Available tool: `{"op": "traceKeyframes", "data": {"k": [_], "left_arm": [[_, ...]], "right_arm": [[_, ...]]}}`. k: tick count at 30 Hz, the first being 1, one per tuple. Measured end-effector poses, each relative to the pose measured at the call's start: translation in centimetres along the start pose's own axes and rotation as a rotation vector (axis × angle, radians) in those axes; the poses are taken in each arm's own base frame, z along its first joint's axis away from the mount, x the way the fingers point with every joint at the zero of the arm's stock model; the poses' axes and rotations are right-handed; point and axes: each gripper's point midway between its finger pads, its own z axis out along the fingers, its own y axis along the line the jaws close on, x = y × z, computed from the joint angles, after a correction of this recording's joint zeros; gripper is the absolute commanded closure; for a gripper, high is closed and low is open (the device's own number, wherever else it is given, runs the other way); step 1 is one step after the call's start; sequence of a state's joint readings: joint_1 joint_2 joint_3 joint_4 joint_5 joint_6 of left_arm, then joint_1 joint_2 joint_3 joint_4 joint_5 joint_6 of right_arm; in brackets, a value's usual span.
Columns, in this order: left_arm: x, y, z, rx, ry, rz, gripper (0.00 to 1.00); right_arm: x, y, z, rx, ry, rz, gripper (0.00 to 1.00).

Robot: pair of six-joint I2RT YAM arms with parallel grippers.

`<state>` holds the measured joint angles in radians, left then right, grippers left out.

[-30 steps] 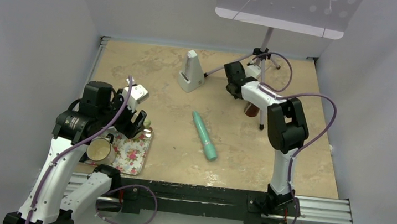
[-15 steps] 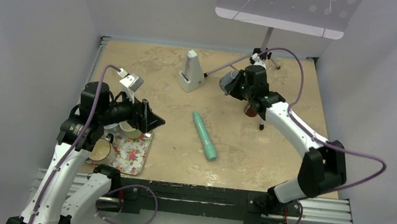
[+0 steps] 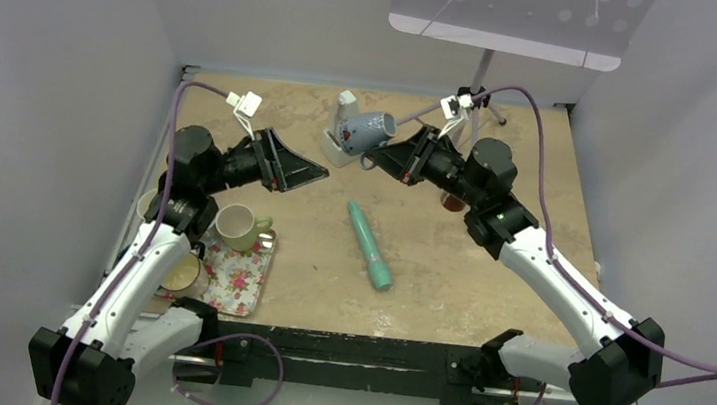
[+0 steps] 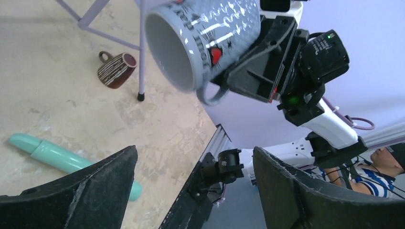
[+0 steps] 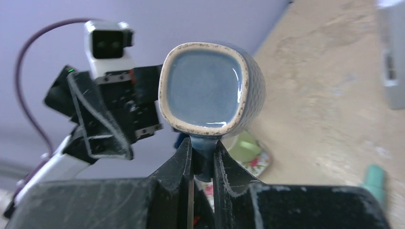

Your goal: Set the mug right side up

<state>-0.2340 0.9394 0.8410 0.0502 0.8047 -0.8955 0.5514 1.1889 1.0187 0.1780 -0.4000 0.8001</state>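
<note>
My left gripper pinches the mug's rim next, one finger inside the mug's opening, to set the mug upright and keep the mug's bottom free.
A blue-grey mug with black lettering and a red heart hangs in the air on its side, its mouth facing left. My right gripper is shut on its handle; the right wrist view shows the mug's glazed bottom above my closed right gripper. My left gripper is open and empty, raised and facing the mug's mouth a short way to its left. In the left wrist view the left gripper sits below the mug, with both wide fingers apart from it.
A floral tray at the near left holds a green mug and a cream mug. A teal cylinder lies mid-table. A white metronome, a brown striped mug and a music stand are at the back.
My right gripper has carried the mug up and to the left, away from the music stand. My left gripper has risen from the tray and swung back and right toward the mug.
</note>
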Motion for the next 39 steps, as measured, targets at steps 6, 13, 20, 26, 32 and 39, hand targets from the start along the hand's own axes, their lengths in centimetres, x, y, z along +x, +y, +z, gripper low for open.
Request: {"op": "traceKeyframes", "data": {"k": [6, 13, 20, 26, 32, 39], "left_arm": [[-1.4, -2.2, 0.4, 0.068, -0.033, -0.020, 0.07], [-2.4, -3.5, 0.3, 0.099, -0.057, 0.001, 0.21], [-3.3, -3.9, 0.3, 0.103, -0.076, -0.010, 0.83], [-3.3, -4.7, -0.3, 0.129, -0.061, 0.069, 1.00], [-1.6, -0.4, -2.1, -0.123, 0.070, 0.257, 1.00], [5.5, 4.5, -9.4, -0.283, 0.542, 0.724, 1.00]], "right_arm": [[1.5, 5.1, 1.2, -0.196, 0.057, 0.036, 1.00], [2.9, 6.0, 2.2, -0.251, 0.122, 0.054, 1.00], [4.8, 7.5, 3.3, -0.327, 0.207, 0.054, 1.00], [5.9, 6.6, 4.0, -0.280, 0.256, 0.124, 0.61], [7.1, 3.7, 4.4, -0.114, 0.307, 0.015, 0.03], [7.6, 0.0, 2.5, 0.077, 0.327, -0.086, 0.01]]}}
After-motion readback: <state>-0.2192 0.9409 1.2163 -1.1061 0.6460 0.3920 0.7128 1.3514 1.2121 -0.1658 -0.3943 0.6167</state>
